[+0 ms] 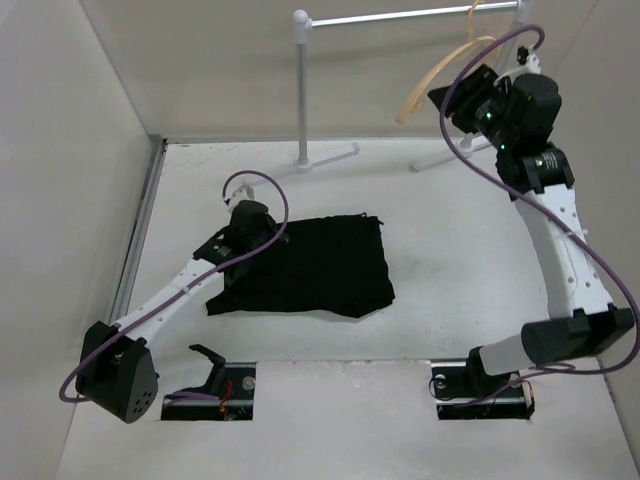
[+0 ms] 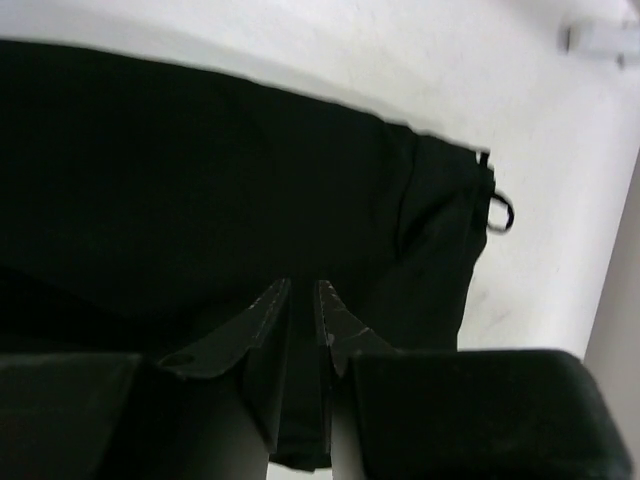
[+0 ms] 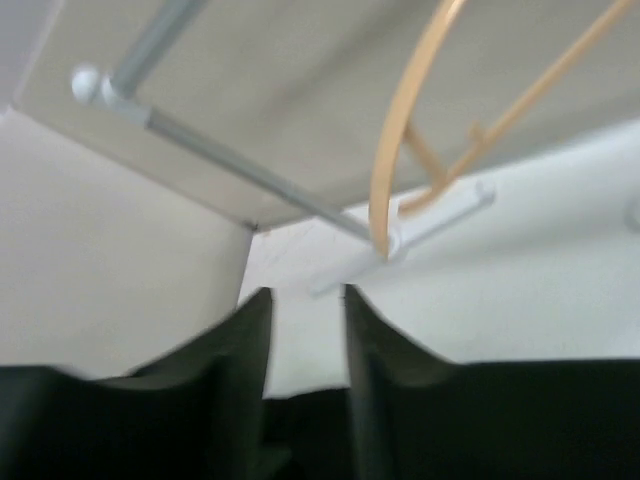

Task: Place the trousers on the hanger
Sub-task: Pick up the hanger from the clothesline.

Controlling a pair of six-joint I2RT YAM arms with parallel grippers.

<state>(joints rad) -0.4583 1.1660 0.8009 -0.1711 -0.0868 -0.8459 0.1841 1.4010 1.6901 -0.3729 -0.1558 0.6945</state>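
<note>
My right gripper should grab the tan hanger near its curved arm's end (image 1: pixel 412 104) (image 3: pixel 381 208). The hanger's hook and middle then stay free, so it can be unhooked and handed over.
The black trousers (image 1: pixel 315 265) lie folded in a rough square on the white table. My left gripper (image 1: pixel 265 238) is at their left edge. In the left wrist view its jaws (image 2: pixel 303 290) stand nearly together with nothing between them, and the trousers (image 2: pixel 200 180) lie flat below. The tan hanger (image 1: pixel 432 82) hangs from the silver rail (image 1: pixel 400 18) at the back right. My right gripper (image 1: pixel 455 100) is raised next to the hanger's lower end. In the right wrist view it (image 3: pixel 305 295) is open and empty, with the hanger (image 3: pixel 385 170) just above and ahead, not touched.
The rail's upright post (image 1: pixel 302 90) stands on white feet (image 1: pixel 330 157) at the back of the table. Side walls close in the table left (image 1: pixel 70 180) and right. Two cut-outs (image 1: pixel 222 388) at the near edge hold the arm bases.
</note>
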